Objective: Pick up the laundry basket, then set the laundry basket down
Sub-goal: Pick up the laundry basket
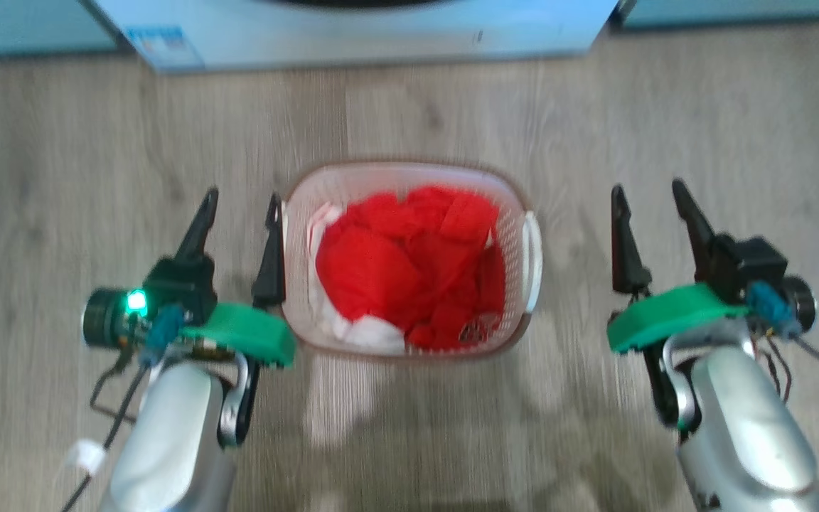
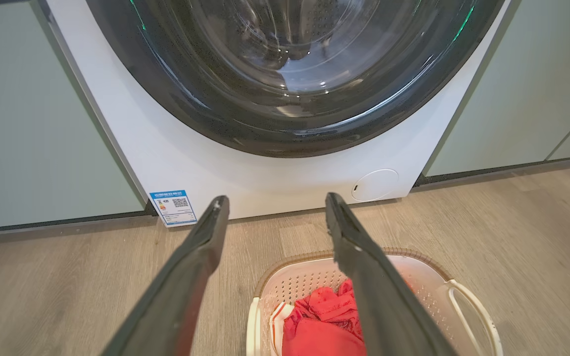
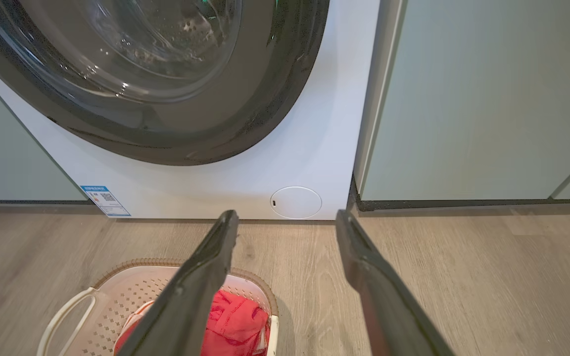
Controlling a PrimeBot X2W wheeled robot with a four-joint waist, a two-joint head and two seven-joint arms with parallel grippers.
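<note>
Red and white cloth lies loose inside the wide laundry basket. To pick the basket up, my left gripper should next grip it by its white side handle (image 2: pixel 254 329).
The laundry basket (image 1: pixel 509 188) stands on the wooden floor between my arms, white with perforated walls and a brown rim, holding red and white cloth (image 1: pixel 409 263). My left gripper (image 1: pixel 242 203) is open, its inner finger right beside the basket's left wall. My right gripper (image 1: pixel 650 193) is open too, a gap away from the basket's right handle (image 1: pixel 534 259). In the left wrist view my left gripper (image 2: pixel 275 205) hangs above the floor, with the basket (image 2: pixel 295 282) low and to the right. The right wrist view has my right gripper (image 3: pixel 285 220) open, the basket (image 3: pixel 131 291) at lower left.
A white washing machine (image 1: pixel 352 35) with a dark round door (image 2: pixel 290 74) stands just beyond the basket. Pale green cabinet fronts (image 3: pixel 473 99) flank it on both sides. Bare wooden floor (image 1: pixel 61 156) spreads left and right of the basket.
</note>
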